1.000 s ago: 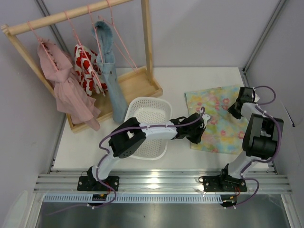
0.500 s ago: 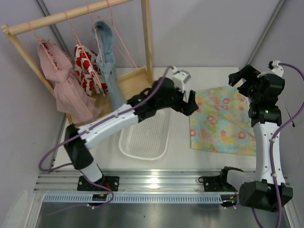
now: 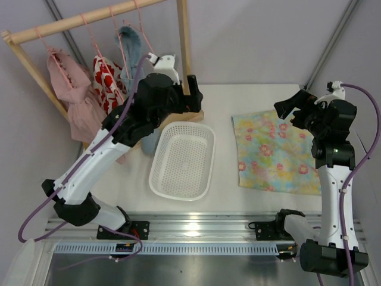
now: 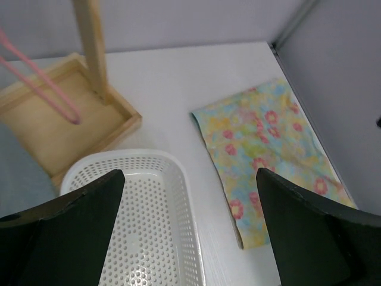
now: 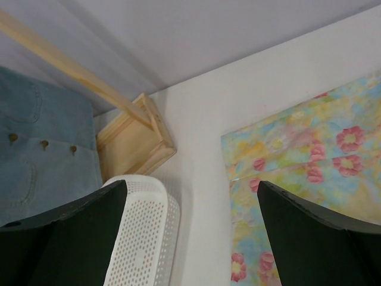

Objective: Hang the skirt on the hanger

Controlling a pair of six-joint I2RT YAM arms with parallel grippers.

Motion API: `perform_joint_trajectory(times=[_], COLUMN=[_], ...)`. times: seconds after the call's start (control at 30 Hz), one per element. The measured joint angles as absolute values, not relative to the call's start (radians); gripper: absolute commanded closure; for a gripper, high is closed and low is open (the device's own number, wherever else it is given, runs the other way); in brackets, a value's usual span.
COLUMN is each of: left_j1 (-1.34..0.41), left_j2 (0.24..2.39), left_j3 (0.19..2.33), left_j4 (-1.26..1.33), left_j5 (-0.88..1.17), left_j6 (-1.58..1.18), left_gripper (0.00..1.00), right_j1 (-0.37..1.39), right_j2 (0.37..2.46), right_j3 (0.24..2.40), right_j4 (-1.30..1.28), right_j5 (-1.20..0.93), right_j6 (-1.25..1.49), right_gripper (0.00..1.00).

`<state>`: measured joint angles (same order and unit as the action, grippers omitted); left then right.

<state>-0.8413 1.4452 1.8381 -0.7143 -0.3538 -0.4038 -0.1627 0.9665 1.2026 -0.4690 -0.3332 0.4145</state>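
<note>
The left gripper grabs the thin pink wire hanger near its low corner (image 3: 150,49) next, which leaves the hanger's other end free to enter the skirt (image 3: 277,154).
The skirt (image 3: 277,154), pale yellow and turquoise with pink flowers, lies flat on the white table at the right, with nothing holding it. It also shows in the left wrist view as the skirt (image 4: 268,143) and in the right wrist view as the skirt (image 5: 309,167). One low corner of the thin pink wire hanger (image 4: 72,117) hangs over the rack's base. My left gripper (image 3: 191,98) (image 4: 189,179) is raised beside the rack's post, open and empty. High over the skirt's far left corner, my right gripper (image 3: 293,106) (image 5: 191,187) is open and empty too.
A white perforated basket (image 3: 181,159) sits between the rack and the skirt. The wooden rack (image 3: 89,18) at the back left carries a pink garment (image 3: 77,107), a red-and-white one (image 3: 107,83) and a denim one (image 3: 132,44). Its tray base (image 4: 65,128) lies below my left gripper.
Both grippers opened and left the skirt, which still lies flat. The left arm rose and swung back left to the rack post. The right arm lifted above the skirt.
</note>
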Motion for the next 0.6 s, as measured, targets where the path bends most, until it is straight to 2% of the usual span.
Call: perform_joint_trajectory(times=[0.3,0.6], left_j1=[-0.822,-0.752], left_j2=[1.513,1.81], left_j3=[2.064,2.223], left_j4=[-0.878,-0.91], left_j5=[-0.692,-0.963], left_j6=[-0.495,-0.485], left_gripper=[0.06,0.08], right_j1=[-0.099,-0.068], right_j2=[0.973,0.986], right_j3=[1.203,1.223], right_j4=[-0.467,-0.535], right_j5=[-0.383,-0.314], right_j6=[0.371,0.328], right_gripper=[0.0,0.0])
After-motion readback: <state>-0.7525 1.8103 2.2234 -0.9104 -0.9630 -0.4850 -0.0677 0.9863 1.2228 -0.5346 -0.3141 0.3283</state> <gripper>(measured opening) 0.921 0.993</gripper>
